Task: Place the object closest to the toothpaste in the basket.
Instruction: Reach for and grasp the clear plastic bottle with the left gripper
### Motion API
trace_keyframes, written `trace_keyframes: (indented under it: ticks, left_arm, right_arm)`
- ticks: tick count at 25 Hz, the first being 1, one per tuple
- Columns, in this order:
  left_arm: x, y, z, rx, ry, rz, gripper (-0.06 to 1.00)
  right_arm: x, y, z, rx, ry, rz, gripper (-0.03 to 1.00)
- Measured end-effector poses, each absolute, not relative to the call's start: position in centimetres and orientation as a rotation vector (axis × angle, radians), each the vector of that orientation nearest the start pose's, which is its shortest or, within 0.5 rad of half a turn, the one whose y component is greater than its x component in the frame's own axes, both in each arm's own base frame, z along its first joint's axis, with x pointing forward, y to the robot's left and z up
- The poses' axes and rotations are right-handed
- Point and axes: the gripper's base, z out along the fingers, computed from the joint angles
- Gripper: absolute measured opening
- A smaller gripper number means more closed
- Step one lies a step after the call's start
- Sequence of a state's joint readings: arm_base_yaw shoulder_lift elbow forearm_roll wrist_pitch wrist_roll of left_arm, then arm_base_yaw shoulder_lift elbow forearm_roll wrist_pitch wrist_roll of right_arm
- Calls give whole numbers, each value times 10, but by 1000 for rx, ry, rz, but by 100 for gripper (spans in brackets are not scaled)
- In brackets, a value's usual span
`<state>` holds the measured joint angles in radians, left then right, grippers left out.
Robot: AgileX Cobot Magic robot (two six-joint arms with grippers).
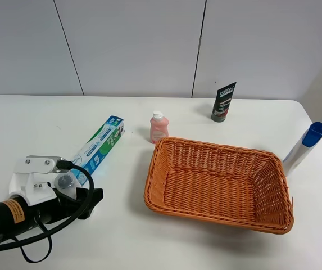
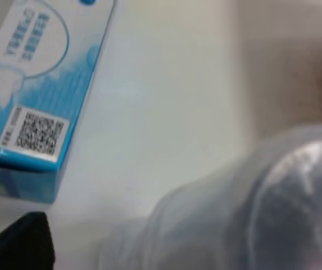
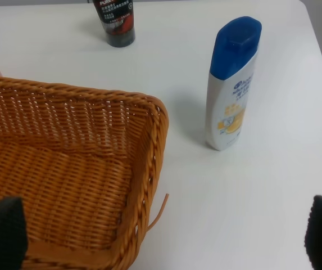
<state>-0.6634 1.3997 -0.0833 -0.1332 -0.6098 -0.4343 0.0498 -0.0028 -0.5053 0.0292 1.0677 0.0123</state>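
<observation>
My left gripper should close on the container now, as its fingers reach down around the clear container near the toothpaste box (image 1: 99, 145) (image 2: 42, 90). Closing now would hold the container.
The blue and white toothpaste box (image 1: 99, 145) lies left of the orange wicker basket (image 1: 217, 183) and also shows in the left wrist view (image 2: 37, 95). A small clear, rounded container (image 1: 66, 181) sits just by the box's near end; it fills the lower right of the left wrist view as a blurred shape (image 2: 245, 208). My left gripper (image 1: 77, 191) is low over it. One black finger (image 2: 23, 244) shows with a gap to the container, and the other is hidden. My right gripper (image 3: 161, 247) is open and empty on the near side of the basket's right end (image 3: 149, 140).
A pink bottle (image 1: 158, 127) stands behind the basket's left corner. A black L'Oreal tube (image 1: 223, 102) stands at the back. A white shampoo bottle with a blue cap (image 1: 304, 147) stands right of the basket, and also shows in the right wrist view (image 3: 231, 84).
</observation>
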Motion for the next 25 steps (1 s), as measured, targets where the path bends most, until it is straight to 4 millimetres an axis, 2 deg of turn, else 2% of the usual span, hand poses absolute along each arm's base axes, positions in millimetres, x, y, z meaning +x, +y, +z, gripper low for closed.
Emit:
trace_keyframes:
  ticks: [19, 20, 22, 25]
  left_arm:
    - [139, -99, 129, 81, 2216, -600, 98]
    - [139, -99, 129, 81, 2216, -600, 96]
    - [139, -99, 129, 81, 2216, -600, 83]
    - [139, -99, 129, 80, 2214, -600, 52]
  right_arm:
    - [-6, 2, 278, -40, 2043, 74, 99]
    - [-6, 2, 278, -40, 2043, 74, 99]
    - [-6, 2, 278, -40, 2043, 74, 99]
    - [-6, 2, 278, -40, 2043, 74, 99]
